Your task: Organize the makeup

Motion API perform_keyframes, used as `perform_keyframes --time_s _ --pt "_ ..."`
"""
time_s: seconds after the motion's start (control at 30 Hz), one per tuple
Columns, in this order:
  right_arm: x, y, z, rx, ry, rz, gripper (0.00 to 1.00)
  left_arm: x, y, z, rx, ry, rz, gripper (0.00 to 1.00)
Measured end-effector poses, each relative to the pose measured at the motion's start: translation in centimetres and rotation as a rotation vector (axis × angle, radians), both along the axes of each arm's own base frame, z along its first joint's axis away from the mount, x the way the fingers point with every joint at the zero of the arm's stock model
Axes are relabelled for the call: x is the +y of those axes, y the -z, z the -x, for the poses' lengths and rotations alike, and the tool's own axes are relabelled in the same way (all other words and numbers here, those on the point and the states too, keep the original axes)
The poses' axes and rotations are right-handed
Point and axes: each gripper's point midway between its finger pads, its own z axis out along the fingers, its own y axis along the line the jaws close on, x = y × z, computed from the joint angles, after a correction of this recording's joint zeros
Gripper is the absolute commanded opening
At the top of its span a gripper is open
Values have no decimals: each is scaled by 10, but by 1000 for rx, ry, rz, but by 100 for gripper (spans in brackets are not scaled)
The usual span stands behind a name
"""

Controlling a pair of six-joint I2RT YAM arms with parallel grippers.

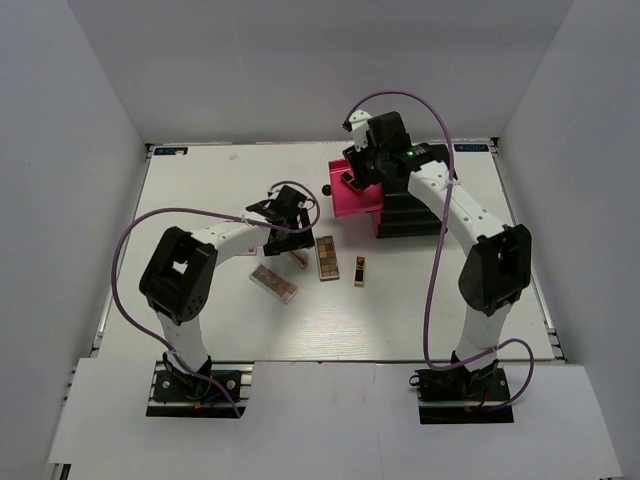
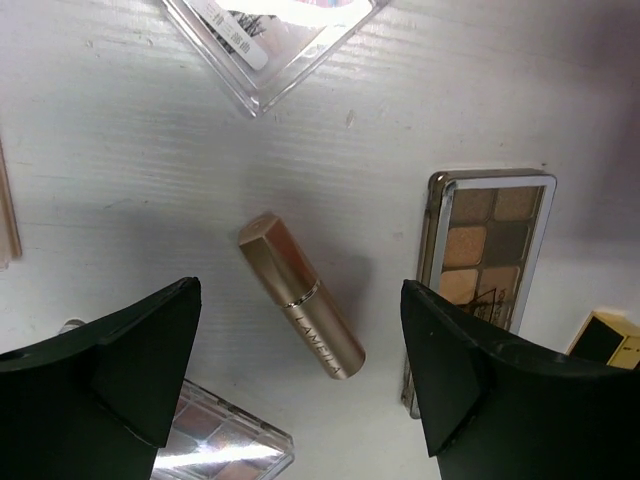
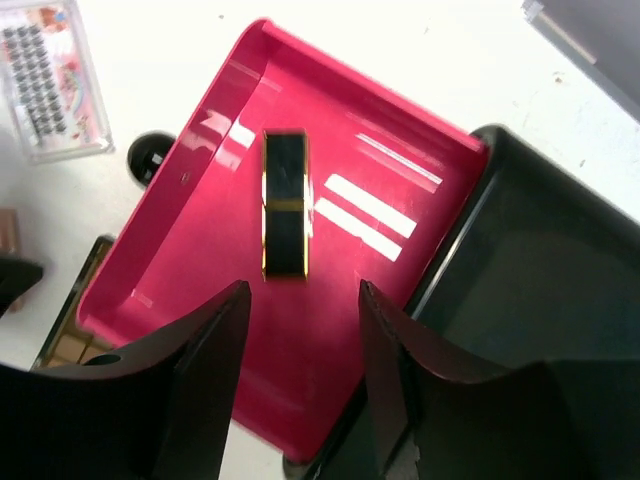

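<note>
I will next grab the rose-gold tube with my left gripper by its middle band (image 1: 299,258) (image 2: 302,295), so both ends of the tube stay free to fit the pink drawer.
A rose-gold tube (image 2: 300,300) lies slanted on the white table, and my left gripper (image 2: 300,292) hangs open over it with a finger on each side, not touching. A brown eyeshadow palette (image 2: 490,240) lies to its right. In the top view the left gripper (image 1: 292,240) is at mid-table by the palette (image 1: 327,256). A gold-and-black lipstick (image 3: 285,205) lies flat in the pink drawer (image 3: 180,240). My right gripper (image 3: 305,290) stands open just above the drawer, and nothing is between its fingers.
The black box (image 1: 410,215) holding the drawer stands at the back right. A clear-cased palette (image 1: 274,283) and another gold-and-black lipstick (image 1: 359,271) lie on the table. A clear case (image 3: 55,80) and a round black knob (image 3: 150,155) sit beside the drawer.
</note>
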Motion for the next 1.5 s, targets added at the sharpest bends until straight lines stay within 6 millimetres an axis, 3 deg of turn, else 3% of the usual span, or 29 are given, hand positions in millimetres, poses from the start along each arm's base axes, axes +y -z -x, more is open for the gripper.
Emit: perform_keyframes --time_s 0.13,0.33,0.47,0.5,0.67,0.83,1.0,1.07,1.13,1.2,1.33,1.43,1.5 --pt "-5 -12 21 -7 -20 -33 52 -3 0 -5 0 -23 -21 86" --pt "-17 -60 59 -107 -46 -139 51 -2 11 -2 23 -56 -58 79" --pt "-24 -87 75 -183 -59 -203 51 -5 16 2 38 -62 -63 68" --pt "-26 -89 78 -190 -60 -211 51 -6 18 3 40 -61 -66 60" --pt "-31 -81 87 -182 -67 -233 51 -10 20 1 44 -66 -63 28" --pt "-36 -62 98 -139 -75 -238 52 -13 20 1 43 -59 -59 15" --pt "-42 -47 116 -108 -98 -253 78 -8 14 10 41 -38 -67 9" --pt "-45 -41 124 -107 -112 -256 79 -5 0 16 28 -14 -60 8" --pt "-48 -33 132 -102 -125 -256 74 -8 -29 14 -29 14 -20 8" --pt "-51 -21 140 -85 -140 -253 62 -14 -66 10 -110 42 39 8" --pt "-53 0 157 -41 -175 -272 21 -36 -144 -7 -287 103 178 11" --pt "-50 6 168 -19 -213 -296 8 -61 -191 -29 -394 141 275 11" --pt "-47 7 173 -11 -239 -313 9 -79 -206 -44 -433 163 326 11"
